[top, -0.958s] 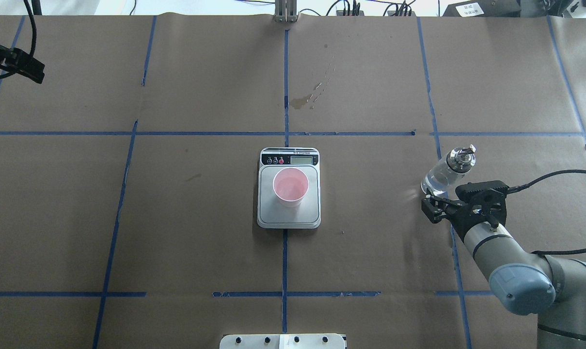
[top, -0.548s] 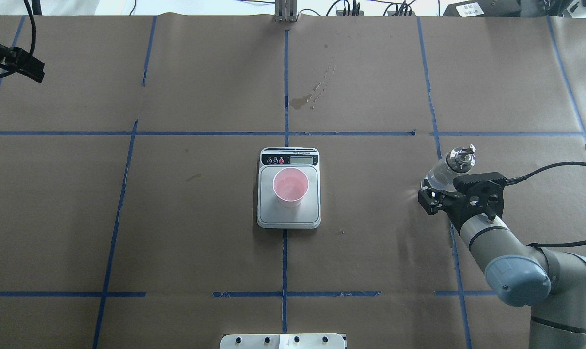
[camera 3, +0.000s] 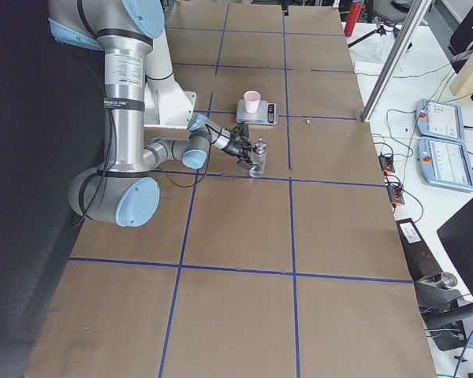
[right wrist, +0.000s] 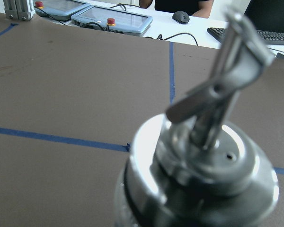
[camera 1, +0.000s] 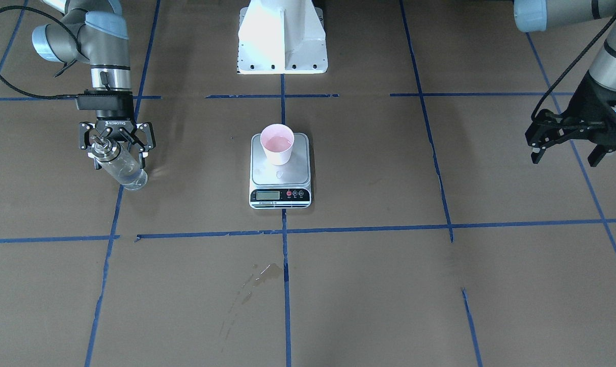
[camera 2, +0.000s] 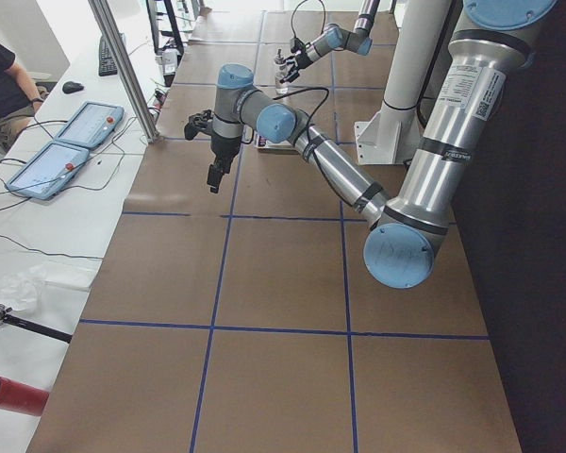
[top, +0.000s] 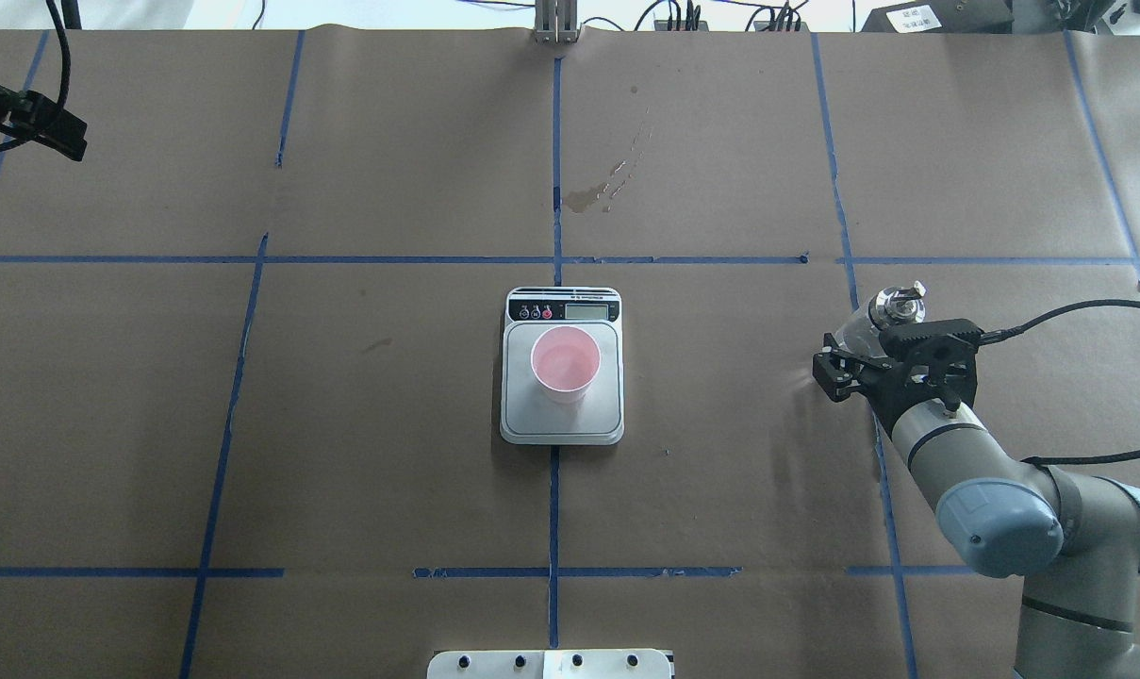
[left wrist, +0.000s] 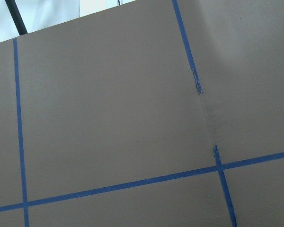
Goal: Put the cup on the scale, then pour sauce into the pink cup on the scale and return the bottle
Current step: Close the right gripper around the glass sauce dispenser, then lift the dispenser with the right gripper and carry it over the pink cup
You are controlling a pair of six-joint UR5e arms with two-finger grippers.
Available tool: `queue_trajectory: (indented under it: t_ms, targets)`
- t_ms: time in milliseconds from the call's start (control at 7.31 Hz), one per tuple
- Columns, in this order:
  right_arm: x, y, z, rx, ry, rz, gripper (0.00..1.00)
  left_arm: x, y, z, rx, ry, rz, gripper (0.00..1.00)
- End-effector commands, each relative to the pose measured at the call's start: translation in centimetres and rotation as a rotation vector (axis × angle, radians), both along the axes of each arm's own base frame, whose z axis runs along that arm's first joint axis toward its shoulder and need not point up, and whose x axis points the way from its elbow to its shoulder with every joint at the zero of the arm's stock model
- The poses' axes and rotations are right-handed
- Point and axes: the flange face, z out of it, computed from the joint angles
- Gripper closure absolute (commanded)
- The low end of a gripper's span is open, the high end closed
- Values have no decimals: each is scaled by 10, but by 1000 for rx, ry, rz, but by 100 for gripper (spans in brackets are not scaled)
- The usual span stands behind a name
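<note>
My right gripper is to grab the bottle by its upper body below the cap [camera 1: 117,161], so that the glass bottle's metal spout [camera 1: 99,140] stays free to pour sauce.
The pink cup [camera 1: 277,143] stands on the silver scale [camera 1: 279,177] at the table's middle; both also show in the overhead view, cup [top: 565,363] and scale [top: 562,422]. The clear glass bottle [camera 1: 123,172] with a metal spout stands upright on the table's right side; its top [top: 896,306] shows overhead and fills the right wrist view [right wrist: 203,165]. My right gripper [camera 1: 116,153] is open, its fingers on either side of the bottle's upper part. My left gripper [camera 1: 565,153] is open and empty, far off at the left edge [top: 56,137].
A dried spill stain [top: 590,196] marks the brown paper beyond the scale. The white robot base [camera 1: 282,35] sits in front of the scale, at the near edge. Blue tape lines grid the table. Tablets and cables lie past the table's far edge [camera 3: 437,134].
My right gripper has moved forward to the bottle, so its open fingers now straddle it. The bottle, cup, scale and left arm have not moved.
</note>
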Motion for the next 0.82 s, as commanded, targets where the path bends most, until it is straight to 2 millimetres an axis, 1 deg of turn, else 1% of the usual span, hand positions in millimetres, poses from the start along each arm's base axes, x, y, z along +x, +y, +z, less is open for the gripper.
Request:
queue_trajectory:
  t_ms: [0, 137, 274, 411, 548, 684]
  targets:
    - [-6, -4, -12, 14, -10, -6, 75, -1, 0, 1, -3, 0, -1, 0]
    - [-5, -7, -17, 20, -12, -3, 100, -1, 0, 1, -4, 1, -2, 0]
    - [0, -13, -32, 30, -23, -17, 100, -1, 0, 0, -3, 2, -3, 0]
    - [2, -25, -56, 67, -2, -46, 100, -3, 0, 1, -4, 1, -6, 0]
    - [5, -25, -66, 92, 21, -65, 100, -5, 1, 3, -6, 0, -7, 0]
    - [5, -25, -82, 147, 91, -107, 100, -9, 1, 6, -6, -1, -5, 0]
